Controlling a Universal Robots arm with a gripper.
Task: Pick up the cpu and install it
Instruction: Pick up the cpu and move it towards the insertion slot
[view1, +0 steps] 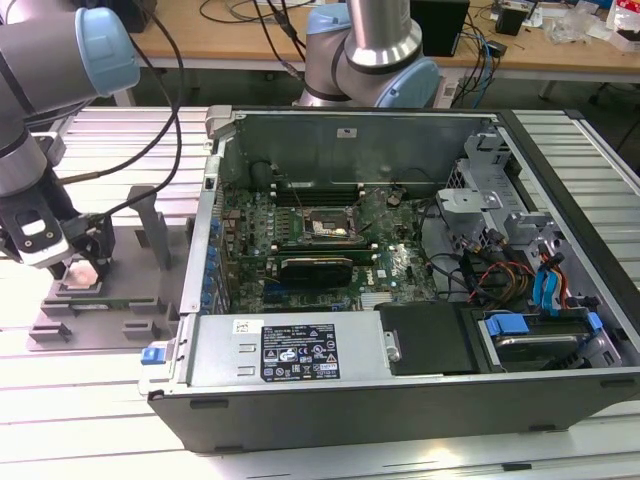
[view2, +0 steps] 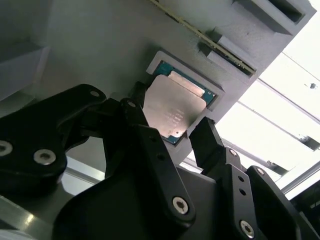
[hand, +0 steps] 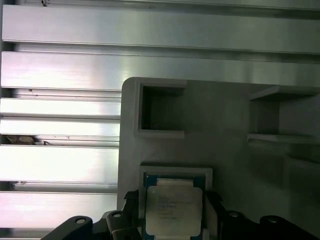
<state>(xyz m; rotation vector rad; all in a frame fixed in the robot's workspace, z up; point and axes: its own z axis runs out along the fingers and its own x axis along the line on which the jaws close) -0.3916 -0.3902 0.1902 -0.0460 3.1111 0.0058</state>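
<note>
Next, my gripper grabs the cpu by its two opposite side edges, to install the cpu (view1: 80, 274) in the socket (view1: 328, 228).
The cpu (view1: 80, 274), a small silvery square chip, lies in a recess of the grey tray (view1: 130, 300) at the exterior view's left. My gripper (view1: 88, 264) is lowered right over it. In both wrist views the cpu (view2: 172, 102) (hand: 173, 197) sits between the two black fingers (view2: 202, 135), one close to each side edge, with a thin gap showing. The gripper (view2: 170, 117) (hand: 173, 207) is open around the chip. The empty black socket (view1: 328, 228) with its metal frame sits on the motherboard inside the open computer case (view1: 400, 390).
Raised blocks (view1: 150, 225) stand on the tray beside the gripper. The case's side wall (view1: 200, 250) rises right next to the tray. My own arm's base (view1: 370, 50) stands behind the case. Ribbed aluminium table (hand: 60, 65) surrounds the tray.
</note>
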